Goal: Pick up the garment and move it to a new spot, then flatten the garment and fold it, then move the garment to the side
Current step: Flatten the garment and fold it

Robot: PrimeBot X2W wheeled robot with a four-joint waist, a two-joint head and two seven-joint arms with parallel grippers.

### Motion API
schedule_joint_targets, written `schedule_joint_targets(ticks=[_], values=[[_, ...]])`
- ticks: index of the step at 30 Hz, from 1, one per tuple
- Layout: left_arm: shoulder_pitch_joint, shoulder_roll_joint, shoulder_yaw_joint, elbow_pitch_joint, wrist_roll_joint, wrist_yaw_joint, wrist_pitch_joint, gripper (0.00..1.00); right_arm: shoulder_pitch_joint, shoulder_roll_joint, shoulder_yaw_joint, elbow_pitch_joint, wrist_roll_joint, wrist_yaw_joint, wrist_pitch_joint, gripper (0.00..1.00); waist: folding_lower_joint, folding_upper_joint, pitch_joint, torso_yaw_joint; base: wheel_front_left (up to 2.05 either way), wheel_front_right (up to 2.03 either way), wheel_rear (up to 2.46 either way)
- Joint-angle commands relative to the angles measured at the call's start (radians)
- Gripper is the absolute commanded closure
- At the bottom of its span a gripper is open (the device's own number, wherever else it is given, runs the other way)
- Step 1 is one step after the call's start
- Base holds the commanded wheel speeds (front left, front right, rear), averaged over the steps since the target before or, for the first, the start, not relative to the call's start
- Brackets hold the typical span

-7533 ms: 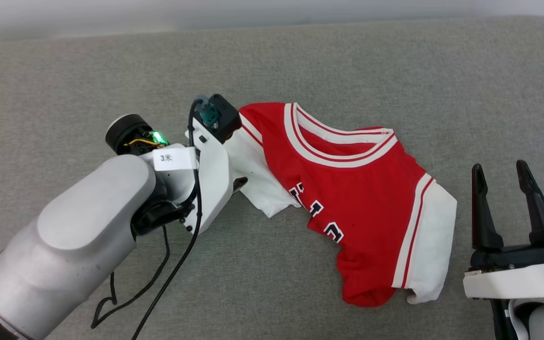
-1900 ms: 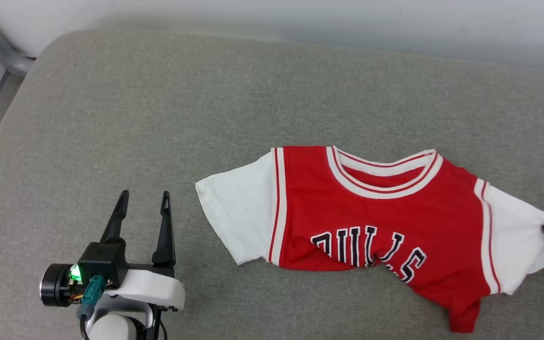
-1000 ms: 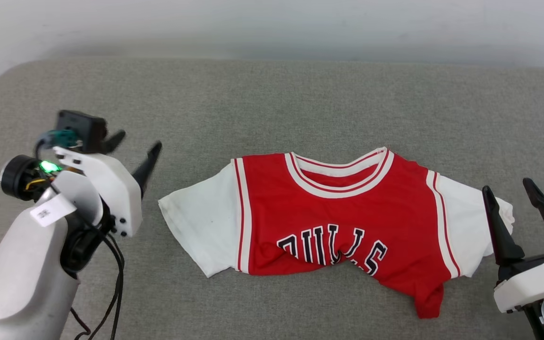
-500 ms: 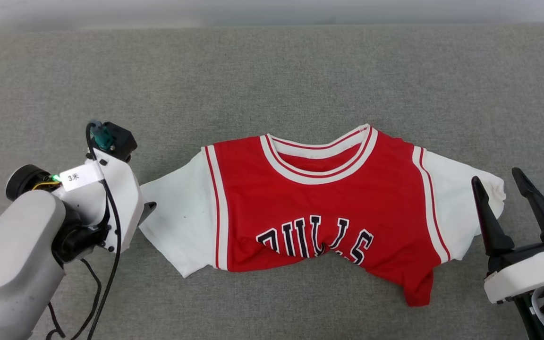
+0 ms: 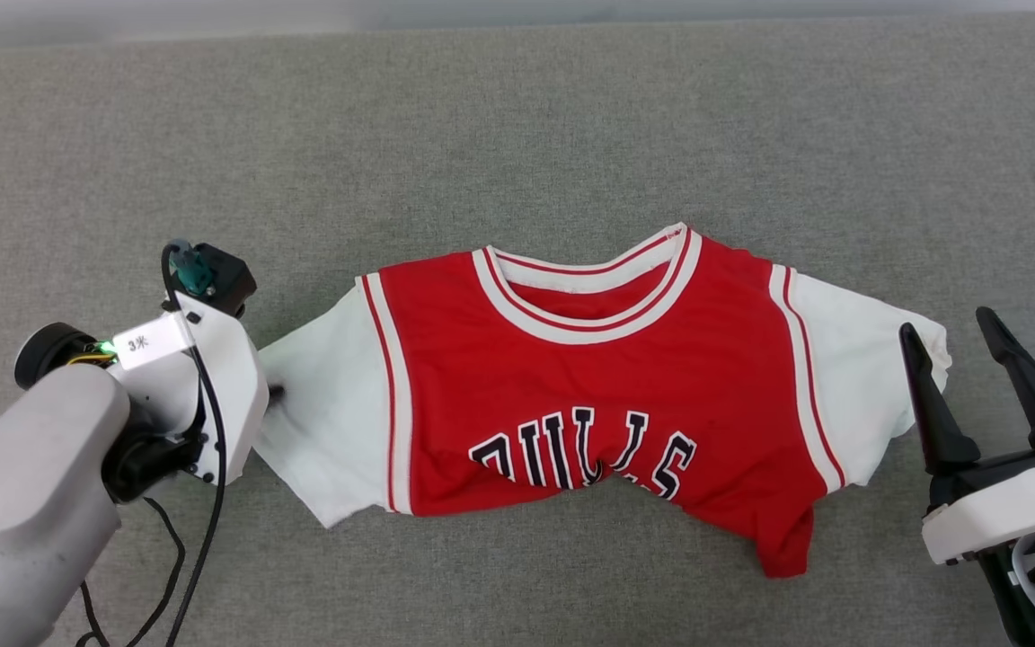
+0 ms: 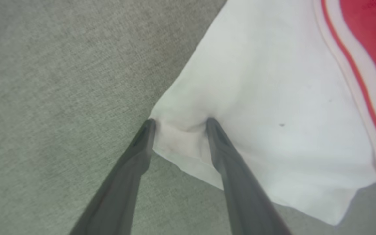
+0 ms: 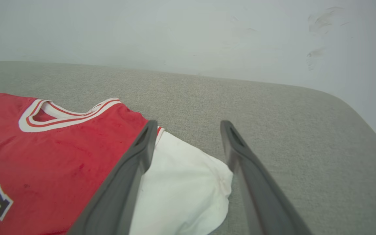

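Note:
The cloth is puckered at the sleeve's outer corner, and the lower part of the shirt is bunched up. My left gripper will next grab the garment by the outer corner of its white sleeve [image 6: 177,137].
The garment [image 5: 589,368], a red shirt with white sleeves and black lettering, lies spread face up on the grey cushion, its lower hem crumpled. My left gripper [image 5: 270,391] is tipped down onto the outer corner of its left sleeve. In the left wrist view the garment [image 6: 273,81] has that corner puckered between the two fingers of the left gripper [image 6: 180,122], which stand apart and press into the cloth. My right gripper [image 5: 947,323] stands open just off the right sleeve. In the right wrist view the right gripper [image 7: 189,123] hovers above the garment [image 7: 60,147], touching nothing.
The grey cushion [image 5: 517,126] stretches wide behind and in front of the shirt. A pale wall [image 7: 188,32] rises behind it, and the cushion's rounded right end [image 7: 354,107] is close to my right arm. A black cable [image 5: 203,503] hangs from my left arm.
The camera has tilted down. My left gripper has dropped onto the left sleeve's corner and its fingers have narrowed a little around the cloth. The right gripper holds its place.

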Motion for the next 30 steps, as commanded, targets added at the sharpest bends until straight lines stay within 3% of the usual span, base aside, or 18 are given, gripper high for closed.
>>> schedule_joint_targets(ticks=[1, 10, 13, 14, 23, 30], values=[[0.045, -0.023, -0.038, 0.024, 0.006, 0.000, -0.014, 1.00, -0.002, -0.005, -0.003, 0.002, 0.009, -0.001, -0.005, 0.00, 0.0000, -0.0001, -0.007, 0.001, 0.00, 0.00, 0.00], [0.006, 0.004, 0.024, 0.045, 0.013, 0.003, -0.279, 1.00, 0.013, -0.051, -0.044, -0.004, 0.011, -0.001, 0.020, 0.00, 0.0000, -0.0001, -0.075, 0.027, 0.00, 0.00, 0.00], [0.025, -0.001, 0.069, 0.029, 0.001, 0.033, -0.379, 1.00, 0.014, -0.084, -0.064, -0.018, 0.006, -0.001, 0.043, 0.00, 0.0000, -0.0001, -0.097, 0.041, 0.00, 0.00, 0.00], [0.053, 0.001, 0.097, 0.009, -0.004, 0.063, -0.454, 1.00, 0.010, -0.123, -0.079, -0.042, 0.003, -0.001, 0.075, 0.00, 0.0000, -0.0001, -0.116, 0.055, 0.00, 0.00, 0.00], [0.134, 0.069, 0.137, -0.101, 0.009, 0.148, -0.534, 1.00, -0.061, -0.306, -0.005, -0.108, 0.067, -0.001, 0.254, 0.00, 0.0000, -0.0001, -0.139, 0.084, 0.00, 0.00, 0.00], [0.179, 0.112, 0.152, -0.221, 0.016, 0.201, -0.539, 1.00, -0.127, -0.466, 0.182, -0.122, 0.240, -0.001, 0.543, 0.00, 0.0000, -0.0001, -0.121, 0.110, 0.00, 0.00, 0.00]])
